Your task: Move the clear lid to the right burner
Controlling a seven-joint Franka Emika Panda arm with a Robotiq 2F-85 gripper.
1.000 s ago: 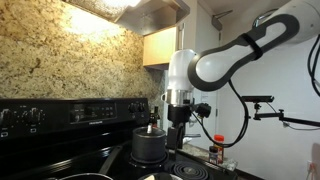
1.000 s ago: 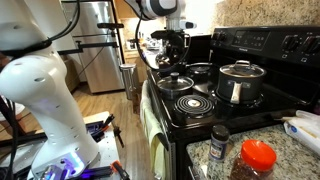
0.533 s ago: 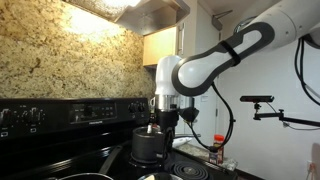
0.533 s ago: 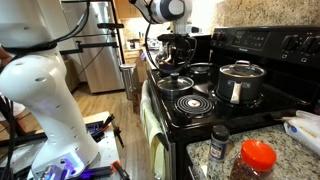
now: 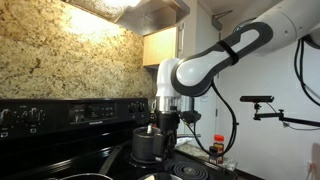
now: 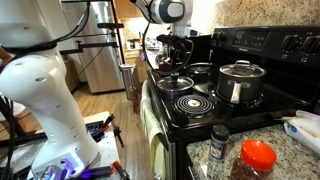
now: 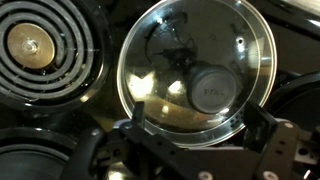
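My gripper is going to grab the clear lid from above by its dark central knob. The lid's rim stays free that way, so I can set the lid flat on the bare burner.
The clear lid, round glass with a metal rim and a dark central knob, fills the wrist view and lies flat over a stove burner. It also shows in an exterior view, on the stove's front left part. My gripper is open, with one finger on each side over the lid's near edge and nothing held. It hangs just above the lid in an exterior view. In an exterior view my gripper is beside a dark pot.
A bare coil burner lies next to the lid and also shows in the wrist view. A dark pot with a lid sits on a back burner. A spice bottle and a red-lidded jar stand on the counter.
The arm shifted slightly over the stove between one second and half a second ago, keeping the gripper over the lid. Since then it has barely moved.
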